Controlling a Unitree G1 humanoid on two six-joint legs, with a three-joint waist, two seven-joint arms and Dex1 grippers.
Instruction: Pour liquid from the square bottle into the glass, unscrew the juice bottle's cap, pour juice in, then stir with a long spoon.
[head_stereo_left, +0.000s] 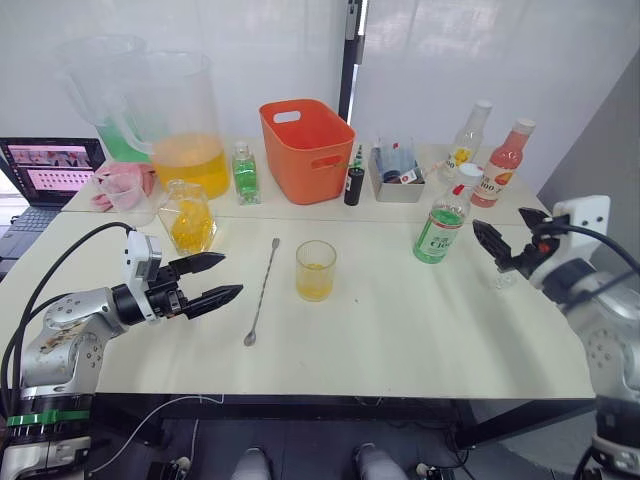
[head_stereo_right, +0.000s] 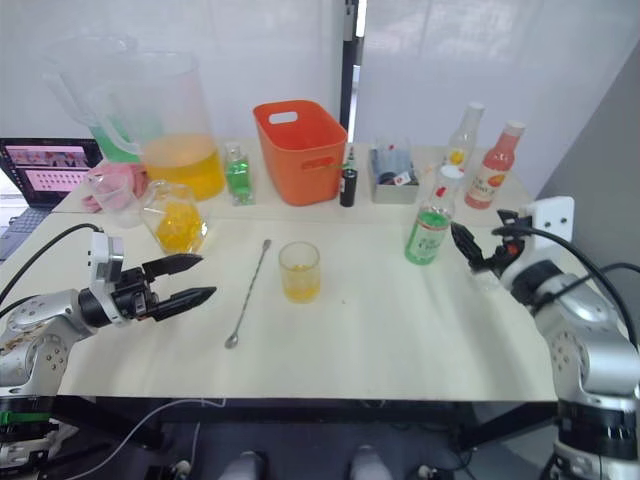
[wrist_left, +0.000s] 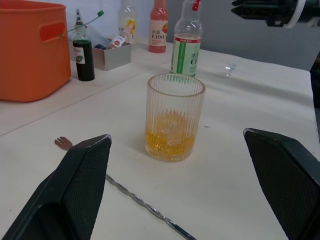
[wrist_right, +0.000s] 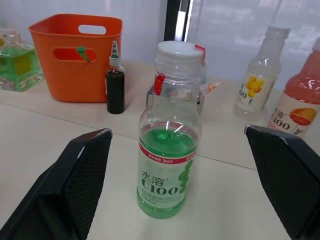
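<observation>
I will next pick up the juice bottle by its neck (head_stereo_left: 460, 190) with my right gripper, so the white cap (head_stereo_left: 469, 171) stays free for unscrewing.
The ribbed glass (head_stereo_left: 315, 270) stands mid-table, about a third full of yellow liquid. Just left of it the long spoon (head_stereo_left: 262, 292) lies flat on the table. The square bottle (head_stereo_left: 187, 217) with yellow liquid stands at the back left. My left gripper (head_stereo_left: 230, 275) hovers open left of the spoon, pointing at the glass (wrist_left: 175, 117), and holds nothing. The juice bottle (head_stereo_left: 440, 228), green-filled with its white cap on, stands upright at the right. My right gripper (head_stereo_left: 492, 248) is open just right of this bottle (wrist_right: 167, 150), apart from it.
An orange basket (head_stereo_left: 305, 148), two large pitchers (head_stereo_left: 185, 120), a small green bottle (head_stereo_left: 245, 172), a dark dropper bottle (head_stereo_left: 354, 185), a grey tray (head_stereo_left: 397, 180) and two drink bottles (head_stereo_left: 505, 160) line the back. A laptop (head_stereo_left: 50, 170) sits far left. A small clear item (wrist_left: 229, 69) lies near my right gripper.
</observation>
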